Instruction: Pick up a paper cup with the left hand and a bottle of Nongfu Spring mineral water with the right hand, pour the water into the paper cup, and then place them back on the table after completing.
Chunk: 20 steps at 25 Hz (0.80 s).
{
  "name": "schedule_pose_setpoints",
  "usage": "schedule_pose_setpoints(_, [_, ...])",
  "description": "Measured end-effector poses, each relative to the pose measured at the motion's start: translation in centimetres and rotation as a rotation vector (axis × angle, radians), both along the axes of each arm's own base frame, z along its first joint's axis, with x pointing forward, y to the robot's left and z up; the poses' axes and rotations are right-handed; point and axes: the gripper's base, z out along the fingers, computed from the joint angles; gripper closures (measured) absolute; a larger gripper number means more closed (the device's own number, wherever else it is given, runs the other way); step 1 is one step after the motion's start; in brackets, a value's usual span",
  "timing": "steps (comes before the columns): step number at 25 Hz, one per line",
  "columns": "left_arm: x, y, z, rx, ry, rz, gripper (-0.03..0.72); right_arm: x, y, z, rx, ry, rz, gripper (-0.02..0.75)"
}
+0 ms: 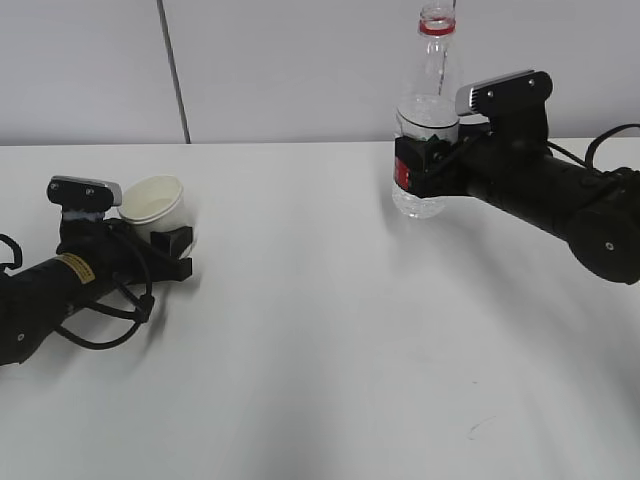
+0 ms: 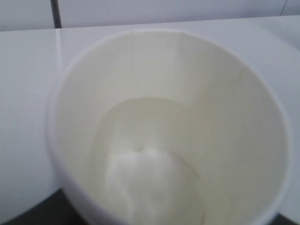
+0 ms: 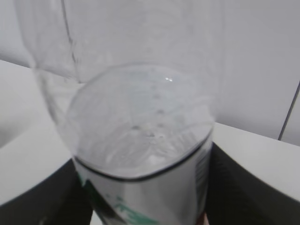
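Observation:
I need to open my left gripper now, because the paper cup (image 1: 152,203) has its base over the white table and would stand.
The white paper cup (image 1: 152,203) sits at the left, tilted, between the fingers of my left gripper (image 1: 178,252), which is shut on it low over the white table (image 1: 320,330). In the left wrist view the cup's inside (image 2: 168,131) fills the frame. My right gripper (image 1: 418,165) is shut on the clear bottle (image 1: 428,110) around its label band and holds it upright at the back right. The bottle has a red neck ring and no cap. The water (image 3: 140,122) reaches about halfway up the bottle. Black fingers (image 3: 248,187) flank the bottle.
A white wall with a dark vertical seam (image 1: 175,70) runs behind the table. Loose black cables (image 1: 110,320) hang by the left arm. The right arm (image 1: 560,200) reaches in from the right edge.

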Motion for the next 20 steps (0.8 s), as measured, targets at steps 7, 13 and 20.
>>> schedule_pose_setpoints(7, [0.14,-0.05,-0.27,-0.010,-0.014,-0.001,0.321,0.00,0.00,0.00,0.000,0.000,0.000,0.279])
schedule_pose_setpoints(13, [0.13,-0.05,-0.37,-0.014,-0.019,0.000,0.321,0.00,0.00,0.00,0.000,0.000,0.000,0.279])
schedule_pose_setpoints(20, [0.11,-0.05,-0.52,-0.014,-0.015,0.000,0.277,0.00,0.00,0.00,0.000,0.000,0.000,0.279])
